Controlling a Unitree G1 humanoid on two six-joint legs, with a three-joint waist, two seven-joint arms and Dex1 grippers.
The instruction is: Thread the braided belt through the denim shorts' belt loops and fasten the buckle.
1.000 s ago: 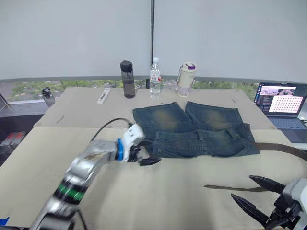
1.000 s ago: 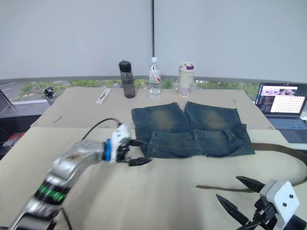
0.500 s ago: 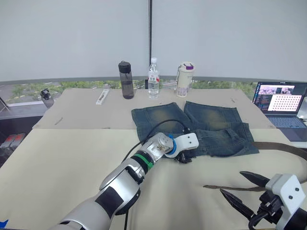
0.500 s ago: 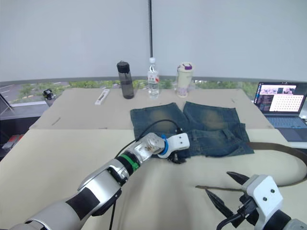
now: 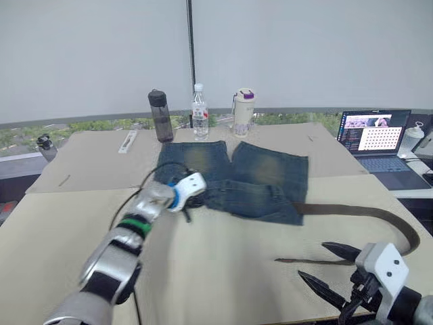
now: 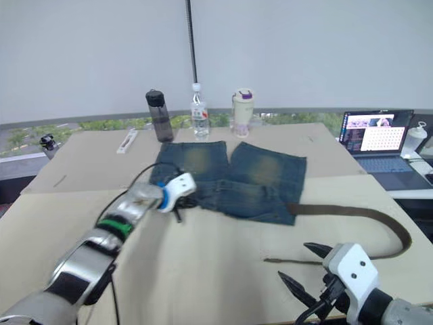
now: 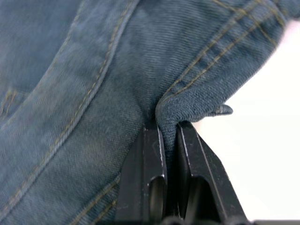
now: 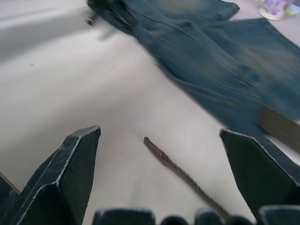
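My right gripper should put the braided belt (image 5: 358,210) through the belt loops of the shorts, so next it should grab the belt by its thin leather tip (image 5: 280,260).
The denim shorts (image 5: 250,177) lie flat on the beige table, waistband toward me and skewed. My left gripper (image 5: 190,201) is at the waistband's left end, shut on a fold of the denim (image 7: 187,101). The braided belt (image 5: 358,210) runs out from the shorts' right corner, curves round near the table's right side, and its thin tail (image 8: 161,157) lies in front of my right gripper (image 5: 326,268), which hovers open and holds nothing. The buckle is hidden. I cannot make out the belt loops.
At the table's far side stand a dark bottle (image 5: 160,116), a clear water bottle (image 5: 199,112) and a white cup with a purple lid (image 5: 242,113). An open laptop (image 5: 375,139) sits at the back right. A small white item (image 5: 126,141) lies back left.
The camera has shifted. My left gripper has shut on the waistband and drawn back to the left, pulling the shorts askew. The right gripper stays open.
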